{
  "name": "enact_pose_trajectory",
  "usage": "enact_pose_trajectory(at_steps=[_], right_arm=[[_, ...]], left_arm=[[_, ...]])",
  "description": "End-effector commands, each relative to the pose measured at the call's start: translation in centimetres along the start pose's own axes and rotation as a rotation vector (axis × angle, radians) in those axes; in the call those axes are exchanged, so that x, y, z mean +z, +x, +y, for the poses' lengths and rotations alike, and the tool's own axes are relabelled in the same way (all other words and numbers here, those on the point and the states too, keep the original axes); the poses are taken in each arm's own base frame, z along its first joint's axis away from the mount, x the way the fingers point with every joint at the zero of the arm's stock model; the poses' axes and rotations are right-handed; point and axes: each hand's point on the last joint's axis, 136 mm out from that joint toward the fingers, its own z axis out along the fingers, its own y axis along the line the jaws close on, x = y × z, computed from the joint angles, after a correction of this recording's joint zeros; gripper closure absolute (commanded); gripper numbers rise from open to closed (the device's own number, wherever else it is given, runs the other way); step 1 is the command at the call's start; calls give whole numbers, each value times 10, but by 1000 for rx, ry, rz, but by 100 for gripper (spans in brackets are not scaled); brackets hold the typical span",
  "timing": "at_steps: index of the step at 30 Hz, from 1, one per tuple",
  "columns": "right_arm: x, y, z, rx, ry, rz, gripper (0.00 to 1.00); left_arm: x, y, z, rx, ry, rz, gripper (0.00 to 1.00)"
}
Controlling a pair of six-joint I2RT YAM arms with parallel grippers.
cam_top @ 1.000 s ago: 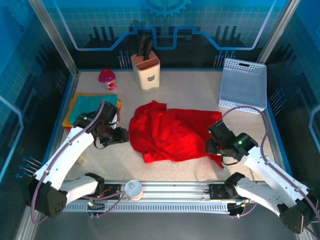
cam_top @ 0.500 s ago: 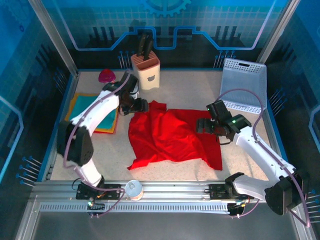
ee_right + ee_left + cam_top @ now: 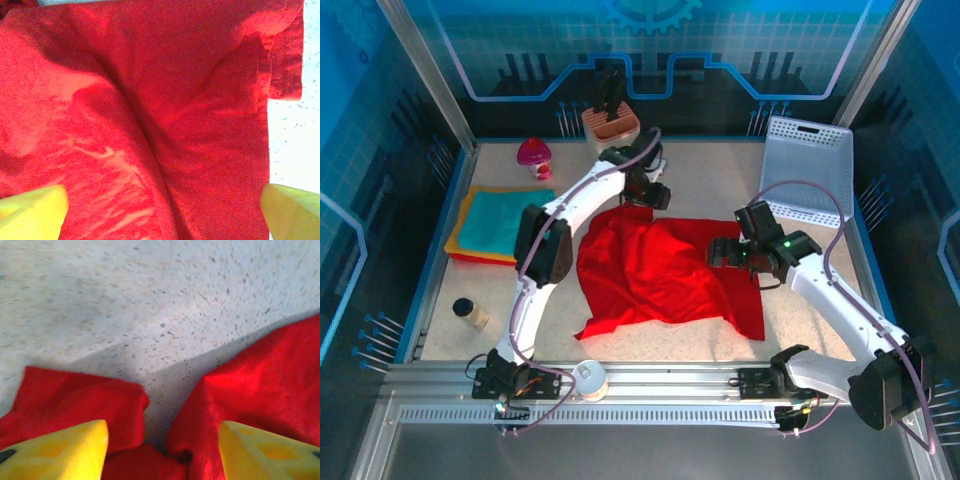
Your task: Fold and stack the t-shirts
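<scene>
My left gripper grabs the red t-shirt (image 3: 655, 275) by the bunched folds at its far edge (image 3: 646, 213) next, to spread the t-shirt for folding.
The large bright red t-shirt (image 3: 655, 275) lies spread and wrinkled in the middle of the table. My left gripper (image 3: 648, 196) reaches to its far edge and is open. In the left wrist view its yellow fingertips (image 3: 80, 447) stand wide apart over two bunched folds of red cloth (image 3: 260, 385) with bare table between. My right gripper (image 3: 722, 252) is open over the shirt's right part. The right wrist view shows flat red cloth (image 3: 150, 110) and a sleeve edge (image 3: 287, 70). Folded teal, orange and yellow shirts (image 3: 505, 225) are stacked at the left.
A white perforated basket (image 3: 807, 168) stands at the back right. A knife block (image 3: 610, 120) and a pink cup (image 3: 533, 155) sit at the back. A small jar (image 3: 470, 312) lies front left, and a can (image 3: 588, 378) sits on the front rail.
My left arm has swung from the left side across to the shirt's far edge. The right gripper moved up from the near edge, then held still. The shirt now lies flatter.
</scene>
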Motion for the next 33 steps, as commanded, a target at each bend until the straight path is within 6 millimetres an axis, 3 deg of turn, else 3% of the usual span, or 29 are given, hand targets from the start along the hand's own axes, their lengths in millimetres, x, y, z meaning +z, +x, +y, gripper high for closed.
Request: enact_pose_trajectory(at_steps=[1,8,11,13,16,24,27,28,33], right_arm=[[-7,-2,-3,25,-15,-25,1],[-4,2,-2,34,-32,-24,1],[-3,2,-1,39,-36,-21,1],[-3,0,-1,39,-36,-27,2],[-2,-1,-2,40,-35,-33,2],[18,4,1,65,-29,17,4],[23,5,2,72,-32,29,5],[29,13,-1,72,-20,50,5],[36,14,-7,91,13,51,5]], left_arm=[[21,28,19,19,-103,124,45],[30,38,47,-4,-221,134,65],[22,31,51,-32,-204,107,87],[7,22,51,-38,-202,65,96],[-30,5,47,-60,-177,-12,100],[-155,-33,31,-97,-49,-248,100],[-189,-39,27,-87,10,-293,100],[-199,-41,27,-78,18,-305,100],[-236,-47,44,-77,-36,-365,100]])
